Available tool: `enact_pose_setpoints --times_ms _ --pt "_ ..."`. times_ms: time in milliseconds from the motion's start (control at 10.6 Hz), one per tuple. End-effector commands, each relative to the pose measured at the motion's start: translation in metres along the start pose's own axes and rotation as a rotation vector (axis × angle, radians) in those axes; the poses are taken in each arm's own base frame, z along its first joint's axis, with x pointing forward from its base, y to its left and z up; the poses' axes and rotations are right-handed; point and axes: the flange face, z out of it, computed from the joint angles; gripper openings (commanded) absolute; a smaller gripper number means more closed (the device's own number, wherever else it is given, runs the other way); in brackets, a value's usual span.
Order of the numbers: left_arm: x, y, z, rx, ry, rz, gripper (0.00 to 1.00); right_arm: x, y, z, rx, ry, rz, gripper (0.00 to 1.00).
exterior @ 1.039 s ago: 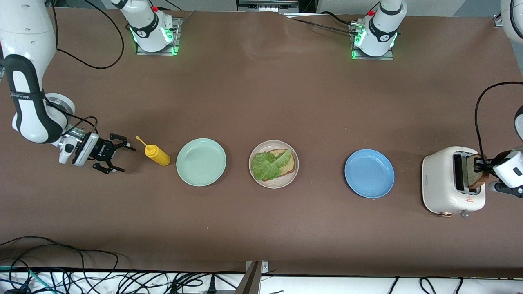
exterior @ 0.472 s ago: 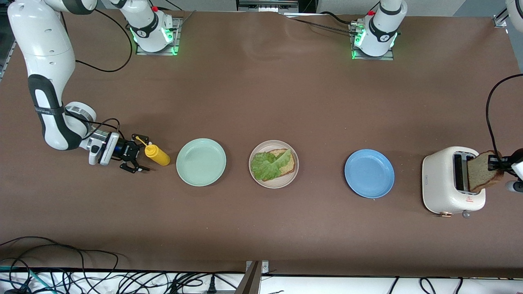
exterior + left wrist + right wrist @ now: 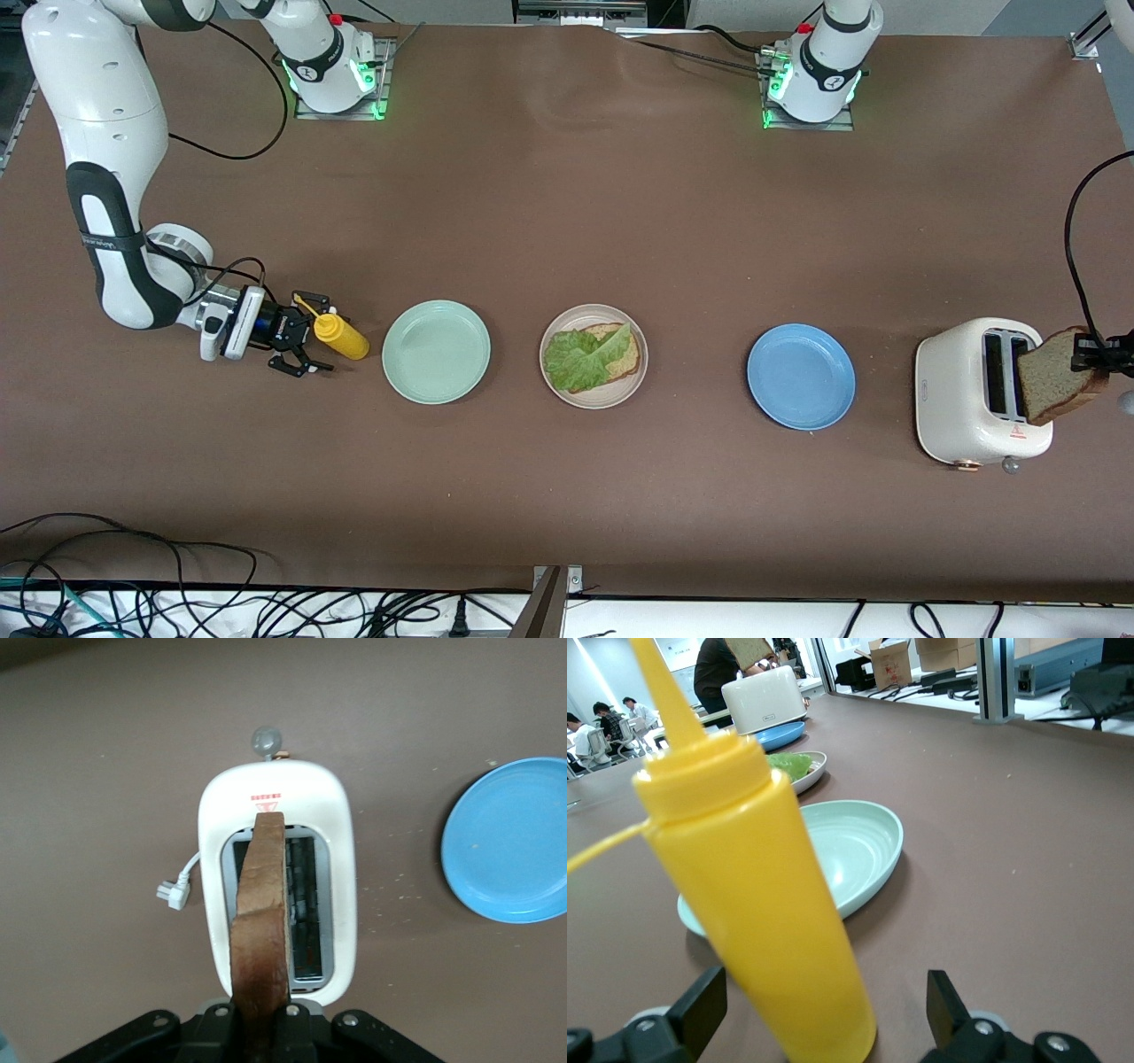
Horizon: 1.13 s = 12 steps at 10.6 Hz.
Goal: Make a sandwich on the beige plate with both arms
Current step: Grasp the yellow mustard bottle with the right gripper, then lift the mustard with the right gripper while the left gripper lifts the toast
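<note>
The sandwich on the beige plate is to get sauce. My right gripper will next grab the yellow squeeze bottle by its body point(image 3: 780, 930) to add it.
The beige plate point(image 3: 594, 403) sits mid-table and holds one brown bread slice point(image 3: 627, 356) with a ruffled lettuce leaf point(image 3: 578, 360) lying on it. My left gripper point(image 3: 1083, 363) is shut on a second toasted slice point(image 3: 1052, 387), held on edge just above the white toaster point(image 3: 966, 399). The left wrist view shows that slice point(image 3: 261, 921) clamped in the left gripper point(image 3: 261, 1032), over the toaster's slots point(image 3: 306, 904). My right gripper point(image 3: 306, 346) is open and low at the table, its fingers on either side of a yellow squeeze bottle point(image 3: 341, 337). The bottle point(image 3: 757, 904) fills the right wrist view, between the right gripper's point(image 3: 824, 1005) spread fingers.
A mint-green plate point(image 3: 436, 352) lies between the bottle and the beige plate. A blue plate point(image 3: 801, 377) lies between the beige plate and the toaster. The toaster's plug point(image 3: 173, 893) rests on the table beside it. Cables hang along the table's near edge.
My right gripper slid toward the yellow bottle until its open fingers flank it. My left gripper drew the bread slice up out of the toaster slot, toward the left arm's end.
</note>
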Motion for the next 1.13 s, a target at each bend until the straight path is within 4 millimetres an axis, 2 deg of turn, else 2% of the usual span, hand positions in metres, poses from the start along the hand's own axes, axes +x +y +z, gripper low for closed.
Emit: enact_pose_setpoints --times_ms 0,94,189,283,378,472,567,661,756,850,945,1039 --pt "0.001 0.011 -0.011 -0.093 0.007 -0.067 0.0 0.004 0.005 0.01 0.004 0.023 -0.036 1.0" --pt "0.003 0.021 -0.01 -0.175 0.017 -0.122 0.0 0.009 0.006 0.017 0.011 0.032 -0.044 0.93" --pt "0.009 0.036 -0.007 -0.253 0.019 -0.175 0.0 0.01 0.004 0.024 0.02 0.038 -0.046 0.81" --pt "0.014 0.047 -0.003 -0.311 0.019 -0.216 0.0 0.011 0.003 0.025 0.03 0.05 -0.057 0.55" --pt "0.02 0.061 0.0 -0.374 0.018 -0.249 0.0 0.012 0.002 0.027 0.032 0.058 -0.056 0.32" --pt "0.025 0.07 0.008 -0.433 0.002 -0.286 0.0 0.012 0.002 0.027 0.032 0.058 -0.054 0.13" --pt "0.028 0.074 0.017 -0.471 -0.022 -0.296 0.0 0.014 0.003 0.026 0.03 0.062 -0.049 0.03" --pt "0.029 0.076 0.02 -0.499 -0.023 -0.298 0.0 0.017 0.004 0.025 0.028 0.064 -0.036 0.0" --pt "0.03 0.076 0.024 -0.504 -0.029 -0.299 0.0 0.028 0.008 0.022 0.026 0.066 -0.023 0.0" --pt "0.03 0.075 0.024 -0.504 -0.028 -0.302 0.0 0.05 0.016 0.015 0.023 0.054 -0.023 0.0" --pt "0.03 0.075 0.024 -0.504 -0.028 -0.302 0.0 0.066 0.017 0.014 0.043 0.022 0.02 0.0" --pt "0.03 0.074 0.024 -0.501 -0.029 -0.301 0.0 0.091 0.024 0.016 0.048 -0.018 0.036 0.0"
